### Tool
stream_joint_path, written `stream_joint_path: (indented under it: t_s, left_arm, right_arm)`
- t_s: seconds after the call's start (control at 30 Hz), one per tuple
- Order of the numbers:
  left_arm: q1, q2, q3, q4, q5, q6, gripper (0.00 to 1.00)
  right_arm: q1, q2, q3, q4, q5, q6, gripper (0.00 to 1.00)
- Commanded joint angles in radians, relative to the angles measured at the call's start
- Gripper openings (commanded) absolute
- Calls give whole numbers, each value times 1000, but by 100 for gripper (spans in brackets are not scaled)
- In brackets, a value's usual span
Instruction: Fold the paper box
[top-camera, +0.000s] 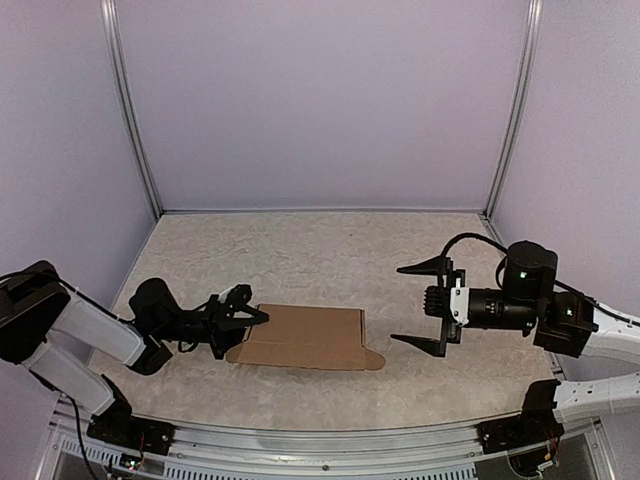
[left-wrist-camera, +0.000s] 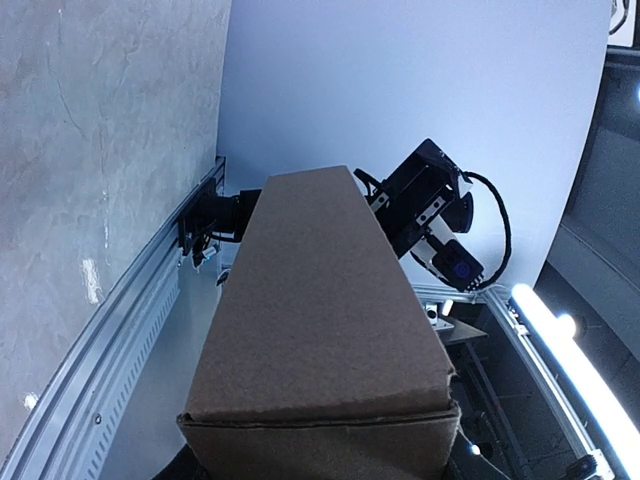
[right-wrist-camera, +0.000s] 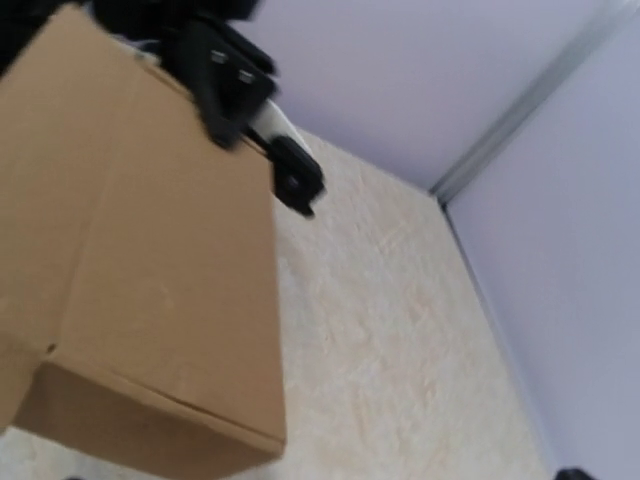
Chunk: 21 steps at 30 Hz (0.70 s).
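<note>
I should fold the paper box next, so my right gripper should grab the paper box (top-camera: 305, 337) across its unheld tab end (top-camera: 361, 341). My left gripper already holds the other end to help fold the box.
The paper box (top-camera: 305, 337) is a slim brown carton held up lengthwise above the table, with a rounded tab (top-camera: 372, 360) sticking out at its right end. My left gripper (top-camera: 243, 332) is shut on the box's left end. In the left wrist view the box (left-wrist-camera: 320, 330) fills the middle and hides my fingers. My right gripper (top-camera: 397, 304) hangs wide open to the right of the box, apart from it, with nothing between its fingers. The right wrist view shows the box (right-wrist-camera: 140, 260) at the left with the left gripper (right-wrist-camera: 240, 90) behind it; the tips of my right fingers just show at the bottom edge of that frame.
The table (top-camera: 300, 255) is a pale speckled surface enclosed by lilac walls with metal corner posts (top-camera: 130, 110). A metal rail (top-camera: 320, 445) runs along the near edge by the arm bases. The right arm (left-wrist-camera: 430, 210) shows beyond the box in the left wrist view.
</note>
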Motion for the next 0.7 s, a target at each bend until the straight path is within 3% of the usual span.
stream_joint_path:
  t_s: [0.0,0.27,0.47,0.67]
  left_arm:
    - [7,-46,46,261,82,-63,0]
    - [11,-146,68,261,114,-117,0]
    - [9,-188,60,261,118,-145,0]
    - [8,-224,40,258,122,-163,0]
  right_arm:
    - [116,-31,-22,9,150,-162,99]
    - [344,-55,-74,94,426,-291,100]
    - [551,43,-87,293,670,-511,100]
    - [621,149,-74,430,764,-688,100]
